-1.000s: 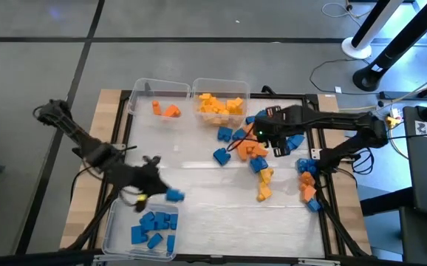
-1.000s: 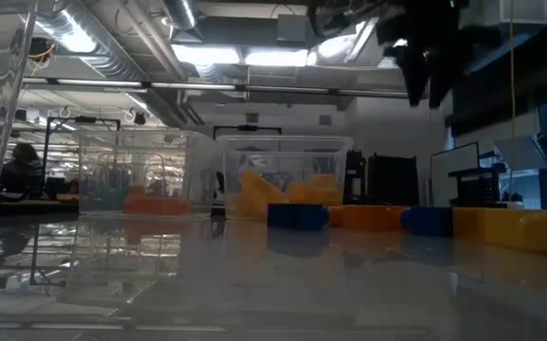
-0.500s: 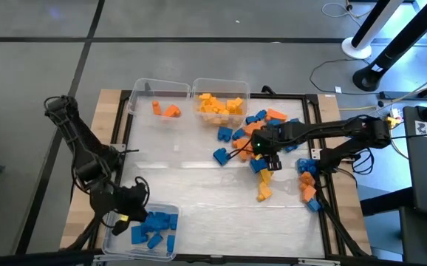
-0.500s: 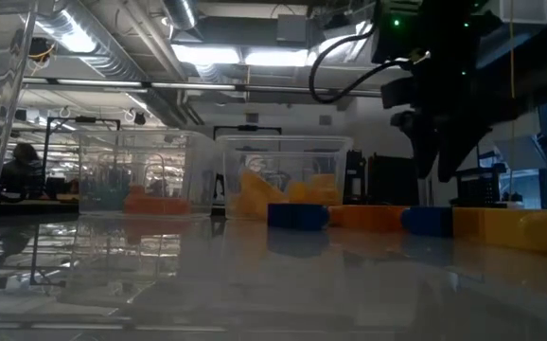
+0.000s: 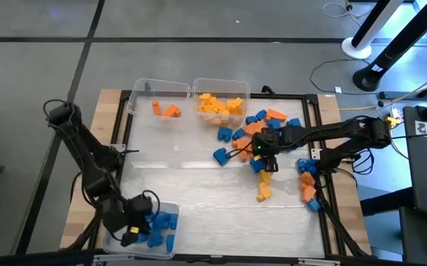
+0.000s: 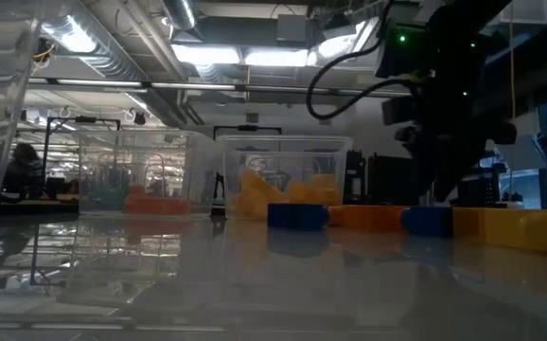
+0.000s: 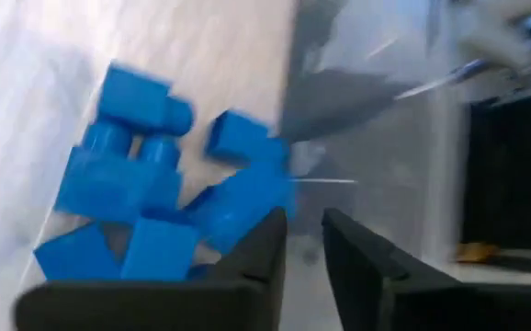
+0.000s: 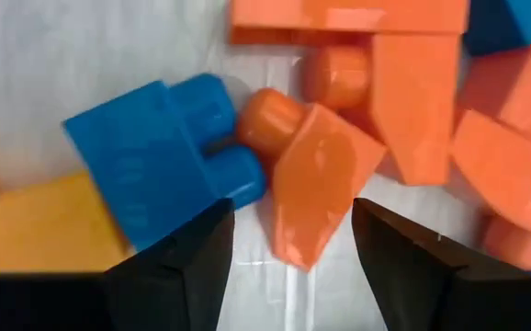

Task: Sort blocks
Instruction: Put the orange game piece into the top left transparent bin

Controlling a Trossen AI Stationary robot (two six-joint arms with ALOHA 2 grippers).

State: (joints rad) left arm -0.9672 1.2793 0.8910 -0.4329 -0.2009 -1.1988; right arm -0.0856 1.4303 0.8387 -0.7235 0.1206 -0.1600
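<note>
My right gripper is above the orange block (image 8: 322, 179) and the blue block (image 8: 146, 161), so it needs to go lower before it closes. My fingers would miss if I closed now.
The blocks are small blue, orange and yellow bricks. A loose pile (image 5: 261, 133) lies at the table's far right, with more by the right edge (image 5: 307, 181). My right gripper (image 5: 267, 164) is down over that pile, open. In the right wrist view its fingers (image 8: 169, 267) stand on either side of an orange block (image 8: 316, 179), next to a blue block (image 8: 160, 161). My left gripper (image 5: 136, 235) hovers over the near-left bin (image 5: 117, 240) of blue blocks (image 7: 146, 184). It (image 7: 304, 225) is narrowly open, with nothing between the fingers.
Two clear bins stand at the far edge: one (image 5: 158, 92) holds a few orange blocks, the other (image 5: 221, 87) yellow ones. A yellow block (image 5: 264, 193) lies against a blue one near the right. The table's middle is bare white. Cables run along the right edge.
My left gripper swung from the table's left-middle, with a blue block at its fingertips, toward the near edge. It now hangs over the near-left bin. My right gripper moved a little toward the near edge and came down onto the loose pile.
</note>
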